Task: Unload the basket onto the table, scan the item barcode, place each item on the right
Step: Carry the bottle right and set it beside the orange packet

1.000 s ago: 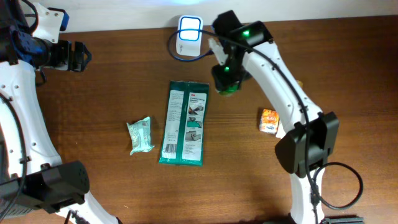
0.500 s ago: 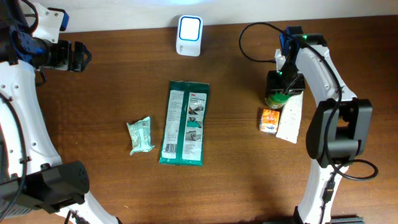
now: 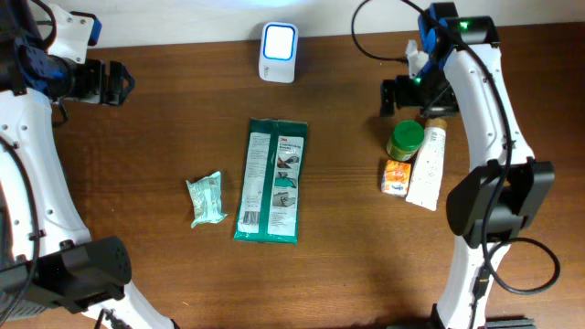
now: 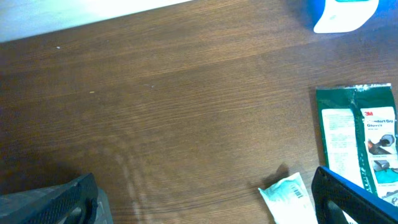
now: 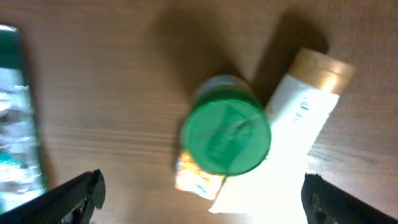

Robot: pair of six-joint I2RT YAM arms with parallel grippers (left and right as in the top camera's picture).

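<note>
My left gripper should next hold the green package's side nearest the teal packet steady. The package's opposite edge then stays free for my right gripper to grasp.
The white and blue barcode scanner stands at the table's far edge. A green-lidded jar stands upright at the right, against an orange packet and a white tube. My right gripper is open just beyond and above the jar, holding nothing. A flat green package lies mid-table, and a small teal packet lies to its left. My left gripper is open and empty at the far left.
The right gripper's cable loops along the far edge by the right arm. The dark wooden table ends at a white wall strip behind the scanner.
The right arm carried the green-lidded jar from the scanner to the right side, set it beside the orange packet and tube, opened, and pulled away. The left arm stayed still.
</note>
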